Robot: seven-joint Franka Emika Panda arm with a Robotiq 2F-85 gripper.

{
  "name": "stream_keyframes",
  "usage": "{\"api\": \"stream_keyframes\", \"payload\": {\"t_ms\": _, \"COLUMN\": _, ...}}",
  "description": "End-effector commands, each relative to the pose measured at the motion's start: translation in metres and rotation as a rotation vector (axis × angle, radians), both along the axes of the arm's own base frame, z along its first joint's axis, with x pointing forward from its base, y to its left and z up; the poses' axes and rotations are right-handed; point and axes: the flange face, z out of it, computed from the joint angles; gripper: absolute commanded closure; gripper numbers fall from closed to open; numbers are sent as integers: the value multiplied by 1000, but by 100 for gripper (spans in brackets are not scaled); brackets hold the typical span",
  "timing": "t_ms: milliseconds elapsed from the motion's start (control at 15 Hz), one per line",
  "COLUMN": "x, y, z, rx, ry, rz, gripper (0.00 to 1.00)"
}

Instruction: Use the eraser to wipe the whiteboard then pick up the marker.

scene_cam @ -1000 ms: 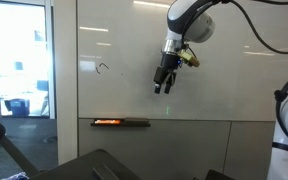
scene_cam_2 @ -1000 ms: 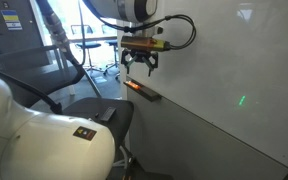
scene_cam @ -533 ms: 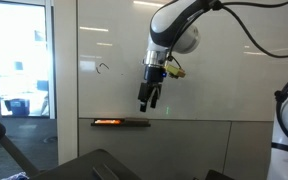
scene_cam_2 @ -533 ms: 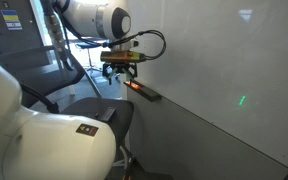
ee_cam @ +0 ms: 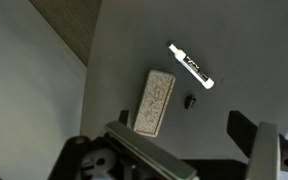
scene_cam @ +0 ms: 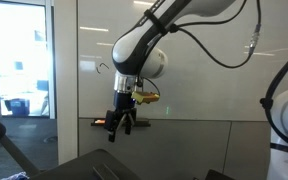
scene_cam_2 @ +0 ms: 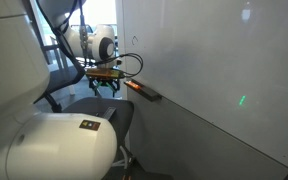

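I will reach the eraser (ee_cam: 156,102) and grip it by its long sides near its closer end, so its broad bottom stays free to wipe the whiteboard.
The whiteboard (scene_cam: 209,60) is a glossy pale panel with a small scribble (scene_cam: 104,68) and a dark tray ledge (scene_cam: 139,123) along its lower edge; it also shows in an exterior view (scene_cam_2: 214,60). My gripper (scene_cam: 119,122) hangs open just above a dark chair seat. In the wrist view my gripper (ee_cam: 184,126) is open and empty above the chair seat. The eraser (ee_cam: 156,102) shows there as a pale rectangular block lying between and ahead of the fingers. The marker (ee_cam: 191,66), a slim white stick, lies beyond it. A small dark cap (ee_cam: 190,101) lies beside the eraser.
A window and doorway (scene_cam: 19,70) stand beside the board. Dark office chairs (scene_cam: 94,165) stand low in front of the wall. A white robot body (scene_cam_2: 44,140) fills the near foreground. Plain grey wall panels show below the ledge.
My arm has swung along the board and down, from the board's middle height to just above the chair seat. The gripper stays open and empty.
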Motion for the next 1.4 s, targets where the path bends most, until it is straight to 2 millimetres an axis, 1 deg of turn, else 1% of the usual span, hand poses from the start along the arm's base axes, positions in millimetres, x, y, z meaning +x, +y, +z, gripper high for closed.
{"api": "stream_keyframes", "payload": {"t_ms": 0, "x": 43, "y": 9, "z": -41, "rx": -7, "ry": -7, "rz": -32, "gripper": 0}}
{"api": "stream_keyframes", "payload": {"t_ms": 133, "x": 48, "y": 18, "z": -67, "rx": 14, "ry": 19, "rz": -50, "gripper": 0}}
{"api": "stream_keyframes", "payload": {"t_ms": 333, "x": 53, "y": 30, "z": -97, "rx": 7, "ry": 30, "rz": -43, "gripper": 0}}
{"api": "stream_keyframes", "payload": {"t_ms": 533, "x": 58, "y": 33, "z": -125, "rx": 8, "ry": 38, "rz": -60, "gripper": 0}}
{"api": "stream_keyframes", "payload": {"t_ms": 667, "x": 63, "y": 33, "z": -139, "rx": -4, "ry": 13, "rz": -53, "gripper": 0}}
{"api": "stream_keyframes", "payload": {"t_ms": 867, "x": 67, "y": 28, "z": -151, "rx": -13, "ry": -18, "rz": -53, "gripper": 0}}
{"api": "stream_keyframes", "payload": {"t_ms": 1200, "x": 73, "y": 21, "z": -163, "rx": -21, "ry": -46, "rz": -57, "gripper": 0}}
{"api": "stream_keyframes", "payload": {"t_ms": 1267, "x": 73, "y": 21, "z": -163, "rx": -22, "ry": -52, "rz": -51, "gripper": 25}}
{"api": "stream_keyframes", "payload": {"t_ms": 1333, "x": 73, "y": 22, "z": -162, "rx": -21, "ry": -56, "rz": -46, "gripper": 26}}
